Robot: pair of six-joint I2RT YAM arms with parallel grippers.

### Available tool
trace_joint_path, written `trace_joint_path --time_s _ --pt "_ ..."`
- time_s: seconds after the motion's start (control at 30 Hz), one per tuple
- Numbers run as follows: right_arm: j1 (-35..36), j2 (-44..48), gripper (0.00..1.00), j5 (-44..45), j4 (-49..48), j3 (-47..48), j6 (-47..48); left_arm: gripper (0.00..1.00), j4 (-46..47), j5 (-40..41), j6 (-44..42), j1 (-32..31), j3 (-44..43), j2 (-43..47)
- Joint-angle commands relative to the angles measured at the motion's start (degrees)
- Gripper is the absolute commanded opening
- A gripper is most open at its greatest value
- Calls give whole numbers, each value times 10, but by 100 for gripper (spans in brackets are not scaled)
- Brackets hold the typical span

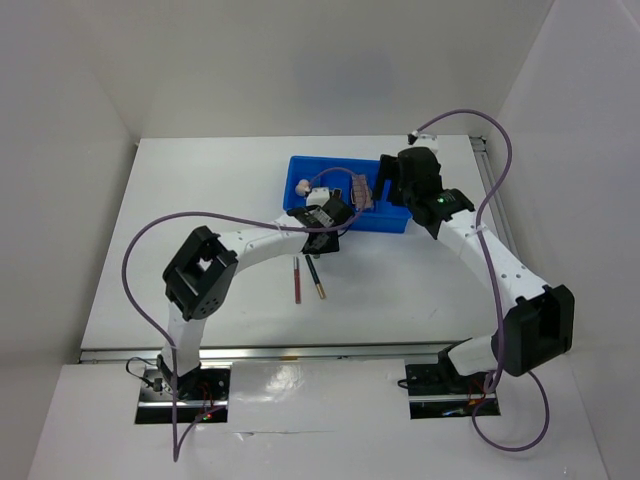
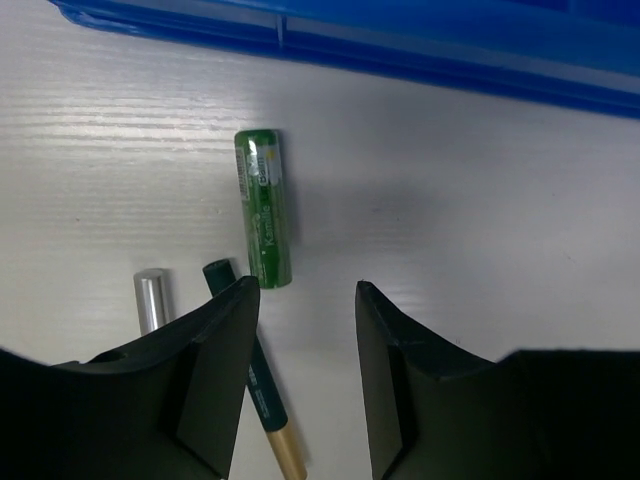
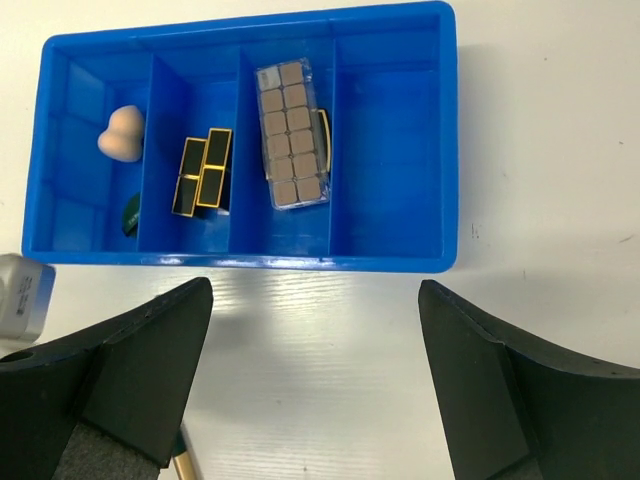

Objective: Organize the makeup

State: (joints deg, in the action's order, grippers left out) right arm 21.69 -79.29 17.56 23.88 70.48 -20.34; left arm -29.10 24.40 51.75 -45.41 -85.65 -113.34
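My open left gripper, short of the green tube (image 2: 263, 208), would leave it on the tabletop if lifted now.
My left gripper (image 2: 307, 290) is open and empty over the table, just in front of the blue bin (image 2: 420, 55). The green tube (image 2: 263, 208) lies just ahead of its fingertips. A dark green pencil with a gold end (image 2: 255, 385) and a silver-capped pencil (image 2: 150, 298) lie by the left finger. My right gripper (image 3: 315, 290) is wide open and empty before the bin (image 3: 300, 262). In the bin lie the peach sponge (image 3: 122, 133), the dark green sponge (image 3: 130, 213), two black-gold palettes (image 3: 203, 172) and the pinkish palette (image 3: 292, 135). The black compact is not clearly seen.
The bin (image 1: 345, 222) has four compartments; the rightmost (image 3: 385, 150) holds nothing. Both pencils (image 1: 306, 279) lie on the white table in front of the bin. Both arms are apart, the left low at the bin's front, the right high up. White walls enclose the table.
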Motion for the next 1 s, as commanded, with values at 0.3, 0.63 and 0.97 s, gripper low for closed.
trace_joint_path --time_s 0.3,0.63,0.97 --pt "-3 41 91 11 35 5 1 58 3 52 14 22 -18 -55" --pt "-3 46 91 16 41 11 1 34 6 47 2 22 -47 -87" --pt "-3 56 91 21 41 0 -6 0 -21 -43 -84 -22 -46 27"
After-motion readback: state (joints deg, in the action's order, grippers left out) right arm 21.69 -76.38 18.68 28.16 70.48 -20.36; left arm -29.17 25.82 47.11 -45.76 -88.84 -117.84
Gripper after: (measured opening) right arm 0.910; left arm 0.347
